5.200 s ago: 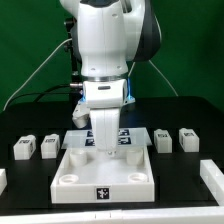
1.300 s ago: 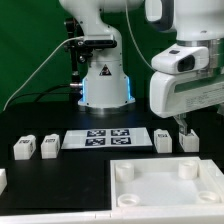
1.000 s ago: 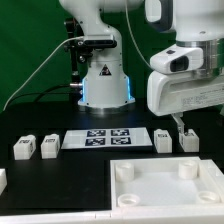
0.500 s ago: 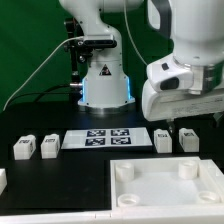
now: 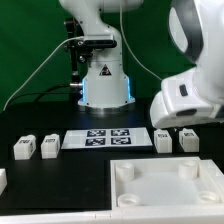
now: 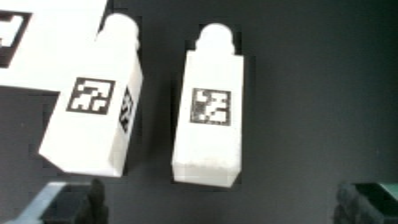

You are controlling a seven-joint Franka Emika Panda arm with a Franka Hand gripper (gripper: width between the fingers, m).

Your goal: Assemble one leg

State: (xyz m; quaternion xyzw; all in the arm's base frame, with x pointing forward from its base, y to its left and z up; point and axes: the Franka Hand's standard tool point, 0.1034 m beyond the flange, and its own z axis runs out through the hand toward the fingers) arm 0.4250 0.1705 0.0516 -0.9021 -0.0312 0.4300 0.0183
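Observation:
My open fingers are above the white leg point(image 6: 208, 120) in the wrist view, so my gripper should lower before closing on it.
Two white legs with black-and-white tags stand side by side at the exterior view's right point(image 5: 164, 140) point(image 5: 188, 140). Two more legs point(image 5: 22, 148) point(image 5: 48, 146) stand at its left. The white hand of the arm point(image 5: 188, 100) hangs just above the right pair and hides its own fingers. In the wrist view my gripper point(image 6: 217, 205) is open wide and empty, with a dark finger point(image 6: 63, 205) at each side. One leg point(image 6: 214, 110) lies ahead of the gap between the fingers, and a second leg point(image 6: 98, 105) lies beside it.
The large white square tabletop point(image 5: 165, 185) with corner sockets lies at the front right. The marker board point(image 5: 107, 137) lies in the middle, and its corner shows in the wrist view point(image 6: 11, 35). The robot base point(image 5: 105, 80) stands behind. A white part point(image 5: 2, 180) sits at the far left edge.
The arm has left the middle and gone to the right. The tabletop now lies at the front right. In the last second the hand came lower and tilted over the right pair of legs.

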